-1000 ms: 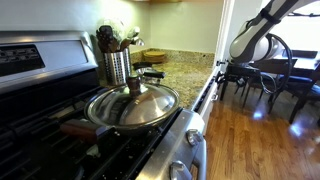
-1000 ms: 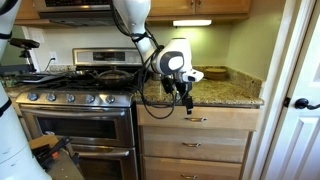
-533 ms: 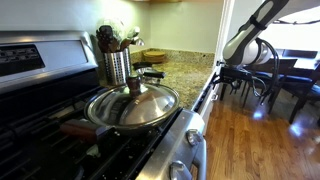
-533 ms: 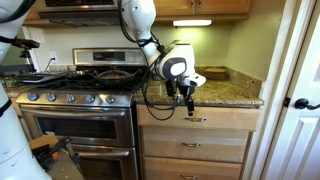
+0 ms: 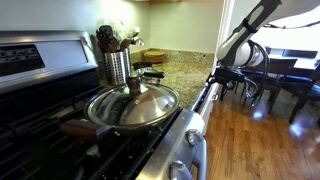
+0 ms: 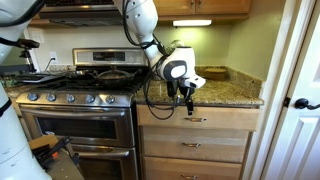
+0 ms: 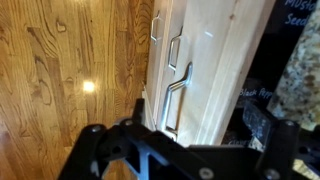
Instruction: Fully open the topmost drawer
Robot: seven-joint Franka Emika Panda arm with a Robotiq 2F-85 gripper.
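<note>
The topmost drawer (image 6: 215, 121) needs to be pulled fully open, so my gripper should next grab the top edge of the drawer's pale wood front, with one finger behind it.
The topmost drawer (image 6: 215, 121) sits under the granite counter, right of the stove, with a pale wood front and a silver bar handle (image 6: 196, 119). In the wrist view its front (image 7: 210, 60) stands a little way out, and dark jars (image 7: 262, 95) show behind it. The handle (image 7: 177, 100) lies just ahead of my gripper (image 7: 185, 150). The gripper is open, with its dark fingers spread to either side of the drawer front. I cannot tell whether they touch it. In both exterior views the gripper (image 6: 188, 98) (image 5: 213, 76) hangs at the counter's edge, just above the handle.
The steel stove (image 6: 75, 110) with round knobs stands beside the drawers. A lidded pan (image 5: 132, 105) sits on top, and a utensil holder (image 5: 117, 65) stands on the counter beside the stove. More drawers (image 6: 195, 146) lie below. A white door (image 6: 300, 100), chairs (image 5: 285, 80) and wood floor (image 7: 60, 70) are nearby.
The arm has shifted slightly towards the counter edge and the gripper has come a little closer to the drawer handle. Nothing else has visibly moved.
</note>
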